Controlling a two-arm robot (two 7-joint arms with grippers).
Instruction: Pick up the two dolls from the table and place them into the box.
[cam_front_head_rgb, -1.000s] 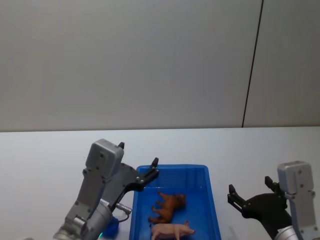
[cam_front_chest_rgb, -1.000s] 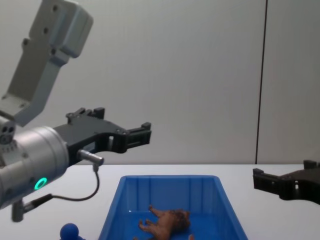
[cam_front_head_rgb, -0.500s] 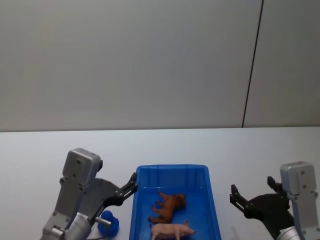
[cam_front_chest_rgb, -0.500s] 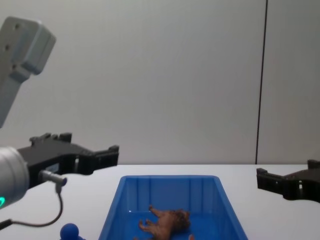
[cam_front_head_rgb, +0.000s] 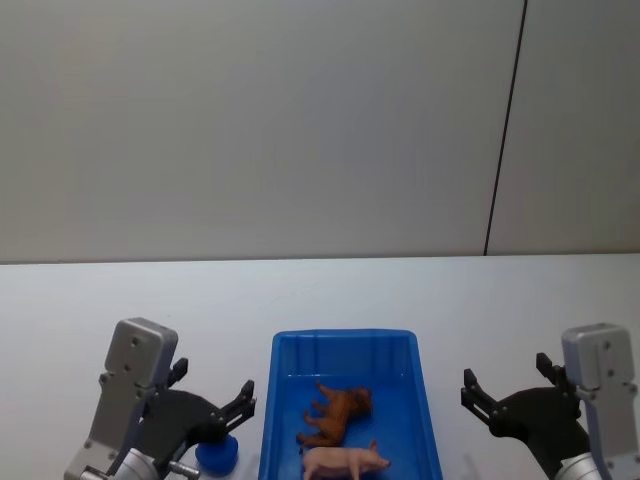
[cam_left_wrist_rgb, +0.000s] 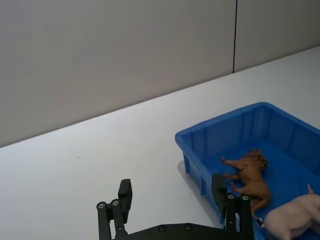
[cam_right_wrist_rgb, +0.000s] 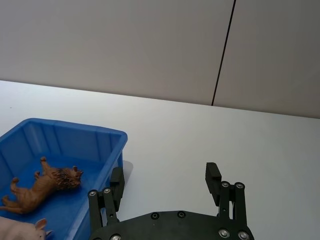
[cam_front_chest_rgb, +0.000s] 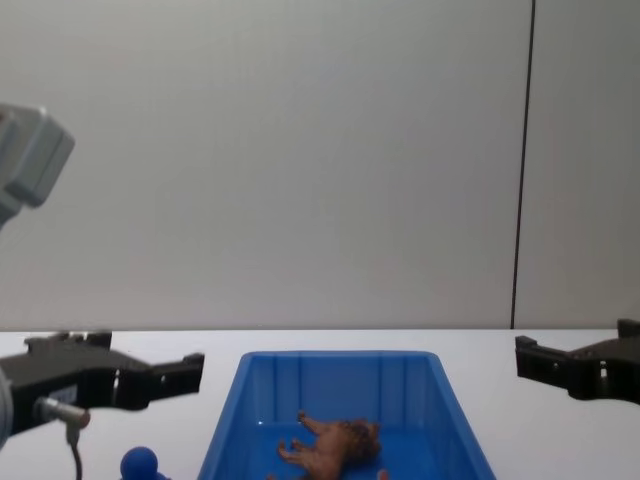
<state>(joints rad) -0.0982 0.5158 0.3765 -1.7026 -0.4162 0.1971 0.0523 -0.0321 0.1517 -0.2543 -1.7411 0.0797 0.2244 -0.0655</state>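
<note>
The solid blue doll should go into the box, so my left gripper should next grab the doll by its ball top (cam_front_chest_rgb: 139, 462).
The brown shaggy doll (cam_front_head_rgb: 337, 414) lies on its side inside the blue box (cam_front_head_rgb: 343, 337), also seen at the brown doll (cam_left_wrist_rgb: 250, 175) (cam_right_wrist_rgb: 42, 189) (cam_front_chest_rgb: 335, 445). On the table just left of the box stands the solid blue doll (cam_front_head_rgb: 218, 455) with its ball top (cam_front_chest_rgb: 138, 464). My left gripper (cam_front_head_rgb: 215, 385) hangs open above that blue doll, empty; its fingers (cam_left_wrist_rgb: 125, 192) spread wide beside the box (cam_left_wrist_rgb: 220, 127). Right of the box (cam_right_wrist_rgb: 65, 126), my right gripper (cam_front_head_rgb: 505, 375) hovers open and empty over bare table.
A pink pig figure (cam_front_head_rgb: 345, 461) lies in the box's near end beside the brown doll. The white table (cam_front_head_rgb: 320, 290) stretches to a grey wall behind, with bare surface on both sides of the box.
My left arm has dropped and swung left, from over the box's left rim to above the blue doll, staying open. The right gripper has barely moved.
</note>
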